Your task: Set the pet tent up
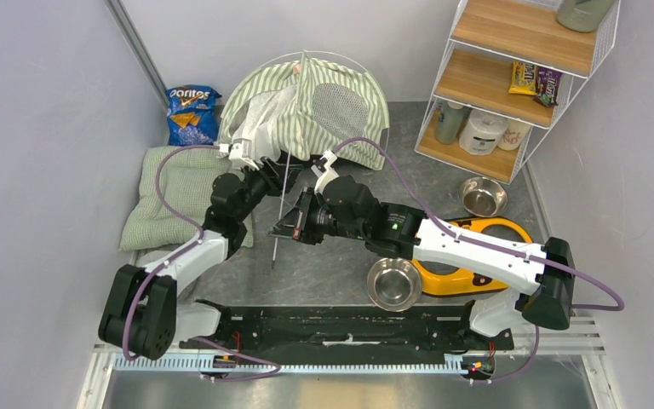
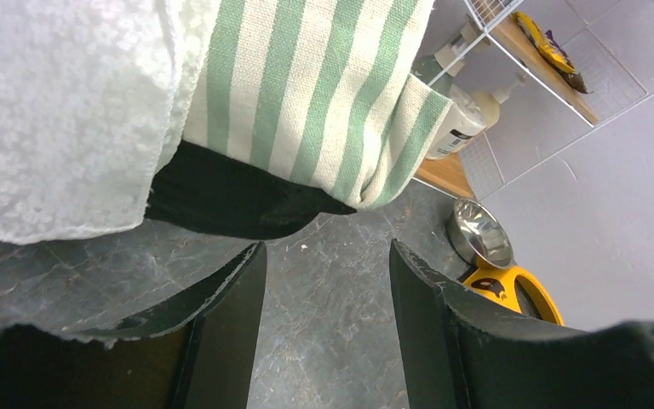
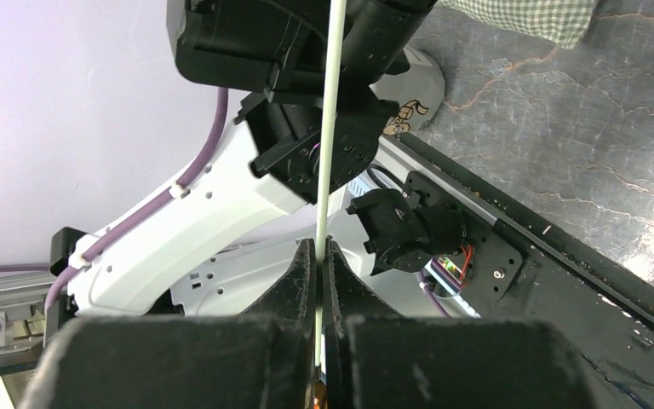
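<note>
I will next grab the bottom corner of the striped fabric with my left gripper, by the fabric's black edge. That will stretch the pet tent [image 1: 306, 106] along its pole.
The pet tent [image 1: 306, 106], green-and-white striped with white mesh panels, stands half-raised at the back centre. A thin pale pole [image 1: 283, 200] runs from its front edge down to the floor. My right gripper [image 1: 289, 225] is shut on this pole; the right wrist view shows the pole [image 3: 330, 128] pinched between the closed jaws of that gripper [image 3: 319, 249]. My left gripper [image 1: 266, 170] is open and empty at the tent's front left edge. In the left wrist view this gripper [image 2: 328, 256] hovers over bare floor, just below the striped fabric [image 2: 306, 94] and a white plush cloth [image 2: 60, 111].
A pale green cushion [image 1: 174, 196] lies left and a Doritos bag [image 1: 192, 113] lies behind it. A steel bowl [image 1: 393, 283] and the yellow bowl holder [image 1: 487, 247] lie under my right arm. Another bowl [image 1: 483, 196] and a wire shelf [image 1: 511, 77] are at the right.
</note>
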Robot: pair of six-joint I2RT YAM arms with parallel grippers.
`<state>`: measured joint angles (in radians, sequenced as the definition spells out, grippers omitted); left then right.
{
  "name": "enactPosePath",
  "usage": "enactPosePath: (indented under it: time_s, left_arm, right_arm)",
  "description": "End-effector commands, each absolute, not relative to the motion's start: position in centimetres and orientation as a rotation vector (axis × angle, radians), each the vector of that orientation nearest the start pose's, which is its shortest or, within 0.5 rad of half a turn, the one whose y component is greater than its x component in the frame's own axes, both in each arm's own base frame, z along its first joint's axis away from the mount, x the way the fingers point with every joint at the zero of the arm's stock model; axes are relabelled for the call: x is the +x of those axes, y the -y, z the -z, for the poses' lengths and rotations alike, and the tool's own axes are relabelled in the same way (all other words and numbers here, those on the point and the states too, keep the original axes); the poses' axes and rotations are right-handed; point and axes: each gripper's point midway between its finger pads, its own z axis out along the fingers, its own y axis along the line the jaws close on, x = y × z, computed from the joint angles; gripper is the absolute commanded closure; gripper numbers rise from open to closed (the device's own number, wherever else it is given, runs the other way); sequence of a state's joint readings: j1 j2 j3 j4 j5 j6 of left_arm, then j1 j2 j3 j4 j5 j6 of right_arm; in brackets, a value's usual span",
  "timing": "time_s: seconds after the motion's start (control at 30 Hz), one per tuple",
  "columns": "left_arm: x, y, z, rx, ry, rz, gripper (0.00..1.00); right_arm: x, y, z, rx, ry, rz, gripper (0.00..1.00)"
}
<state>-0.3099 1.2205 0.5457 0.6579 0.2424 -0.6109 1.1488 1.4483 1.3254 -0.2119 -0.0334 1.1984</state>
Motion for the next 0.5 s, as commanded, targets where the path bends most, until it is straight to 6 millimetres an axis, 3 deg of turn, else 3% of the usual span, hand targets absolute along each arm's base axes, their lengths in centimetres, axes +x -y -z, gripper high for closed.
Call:
enactPosePath:
  time_s: [0.0, 0.33, 0.4, 0.47]
  left_arm:
    - [37.0, 19.5, -25.7, 0.012, -1.491, 0.96, 0.38]
    - [39.2, 21.2, -26.2, -0.011, -1.426, 1.064, 0.27]
    - [39.8, 21.2, -26.1, -0.022, -1.437, 1.054, 0.34]
    - [40.4, 21.1, -25.9, -0.04, -1.455, 1.037, 0.49]
  right_arm:
    - [15.7, -44.8, -33.7, 0.081, -2.201, -1.562, 1.0]
    - [16.5, -44.5, -34.9, 0.118, -2.155, -1.586, 1.0]
    - [16.5, -44.5, -34.9, 0.121, -2.157, -1.59, 1.0]
    - [16.5, -44.5, -34.9, 0.121, -2.162, -1.592, 1.0]
